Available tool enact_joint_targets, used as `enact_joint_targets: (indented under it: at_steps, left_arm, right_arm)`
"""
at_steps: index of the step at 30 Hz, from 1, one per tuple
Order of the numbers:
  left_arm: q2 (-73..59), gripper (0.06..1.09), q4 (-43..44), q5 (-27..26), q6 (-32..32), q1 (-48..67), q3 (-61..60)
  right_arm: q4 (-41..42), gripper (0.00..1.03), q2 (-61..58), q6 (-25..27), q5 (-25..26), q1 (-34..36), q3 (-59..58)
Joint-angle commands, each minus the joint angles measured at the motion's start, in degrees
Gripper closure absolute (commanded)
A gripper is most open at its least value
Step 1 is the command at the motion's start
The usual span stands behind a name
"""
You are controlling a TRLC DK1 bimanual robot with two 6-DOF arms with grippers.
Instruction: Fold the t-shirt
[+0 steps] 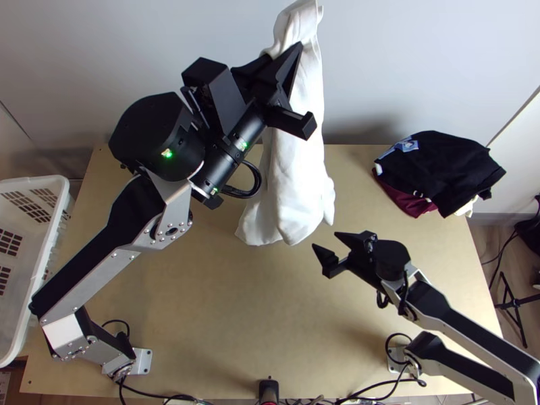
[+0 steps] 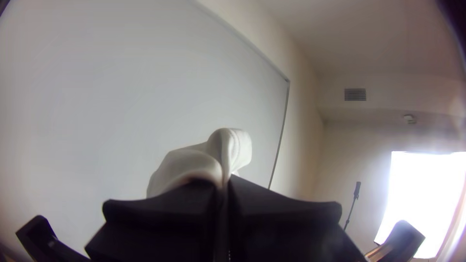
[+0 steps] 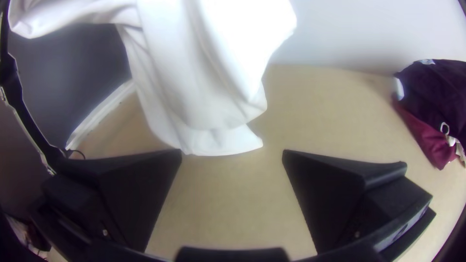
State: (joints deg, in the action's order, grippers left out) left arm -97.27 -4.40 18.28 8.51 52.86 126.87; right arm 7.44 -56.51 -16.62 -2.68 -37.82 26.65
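The right gripper pinches the t-shirt (image 1: 293, 182) by its lower edge (image 1: 327, 217) next. That edge dangles loose in front of its open fingers while the shirt hangs bunched in long folds.
In the top view my left gripper (image 1: 291, 64) is raised high over the table's far part, shut on the upper part of the white t-shirt (image 1: 293, 182). The shirt hangs down bunched in long folds. In the left wrist view, a fold of the t-shirt (image 2: 194, 162) rises from between the closed fingers of my left gripper (image 2: 222, 187). Below and right of the shirt's hanging end, my right gripper (image 1: 327, 246) stands open. From the right wrist view, the right gripper (image 3: 233, 153) has nothing between its fingers, and the t-shirt (image 3: 199, 82) hangs beyond them.
Dark and maroon garments (image 1: 435, 172) lie piled at the table's far right corner. A white basket (image 1: 57, 202) stands by the left edge of the wooden table (image 1: 236, 324). Behind the table rises a pale wall.
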Motion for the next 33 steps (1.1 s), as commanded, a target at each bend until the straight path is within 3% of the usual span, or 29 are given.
enact_joint_targets:
  at_steps: [1,20,22,23,25,26,33]
  left_arm:
    - [0.51,1.05,-0.25,0.0,-0.08,-0.21,-0.31]
    - [0.95,1.05,-0.34,0.0,1.95,-0.04,-0.39]
    - [1.12,1.05,-0.52,-0.09,2.12,-0.04,-0.39]
    - [1.21,1.05,-0.69,-0.09,2.21,-0.04,-0.39]
    - [1.21,1.05,-0.87,0.0,2.56,-0.13,-0.48]
    - [1.21,1.05,-0.96,0.0,2.56,-0.13,-0.57]
    - [1.21,1.05,-1.13,0.0,2.56,-1.36,-0.83]
  right_arm:
    - [7.06,0.06,-7.12,0.1,-0.05,0.03,0.59]
    - [10.93,0.09,-20.22,4.41,-0.05,3.37,12.11]
    - [10.93,0.23,-20.48,5.64,-0.05,3.63,12.37]
    - [11.01,0.39,-20.31,5.99,0.04,3.63,12.28]
    - [13.04,0.88,-19.78,7.39,-0.05,3.99,12.46]
    - [13.83,1.01,-19.6,7.57,-0.05,4.07,12.63]
    - [13.92,1.0,-16.79,7.39,-0.05,4.16,10.87]
